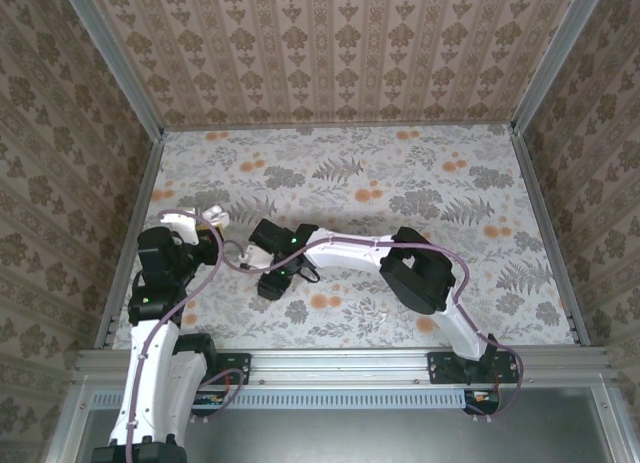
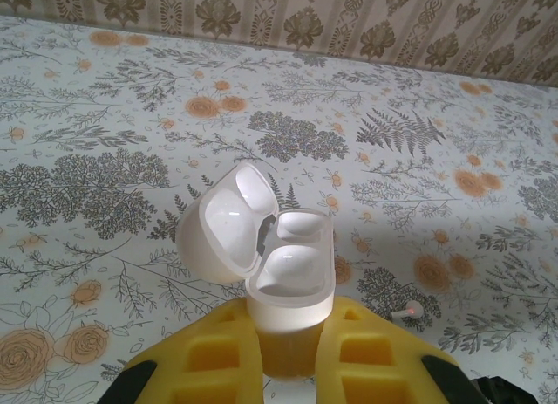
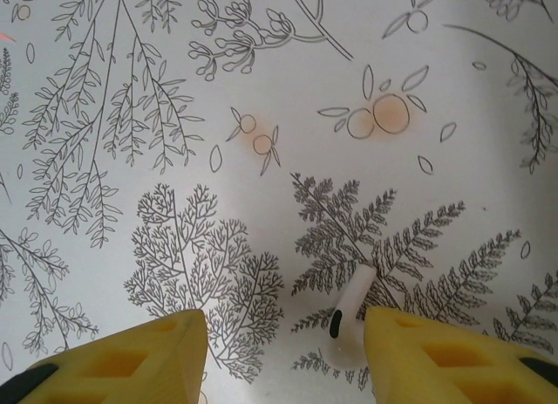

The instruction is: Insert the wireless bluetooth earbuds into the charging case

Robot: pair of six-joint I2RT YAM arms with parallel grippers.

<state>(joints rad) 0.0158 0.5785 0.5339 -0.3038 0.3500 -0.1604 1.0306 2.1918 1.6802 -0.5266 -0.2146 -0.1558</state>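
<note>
The robot's right gripper should next grab the earbud by its rounded head (image 3: 347,345), so that the earbud's stem stays free to go into the charging case.
My left gripper (image 2: 289,315) is shut on the base of the charging case (image 2: 292,277), which it holds upright. The case's lid hangs open to the left, and two glossy white hollows show inside. One of the wireless bluetooth earbuds (image 2: 408,311) lies on the cloth to the case's right with a red light on it. In the right wrist view an earbud (image 3: 351,304) lies on the cloth against the inner edge of the right finger (image 3: 436,356), stem pointing up and right. My right gripper (image 3: 283,338) stands open over it. From above, the case (image 1: 213,218) is at the left and the right gripper (image 1: 272,283) is beside it.
A floral cloth (image 1: 400,183) covers the table. Patterned walls and metal rails (image 1: 130,243) close in its left, back and right sides. The right arm's forearm (image 1: 415,268) reaches across the table's middle. A purple cable (image 1: 225,258) loops between the two wrists.
</note>
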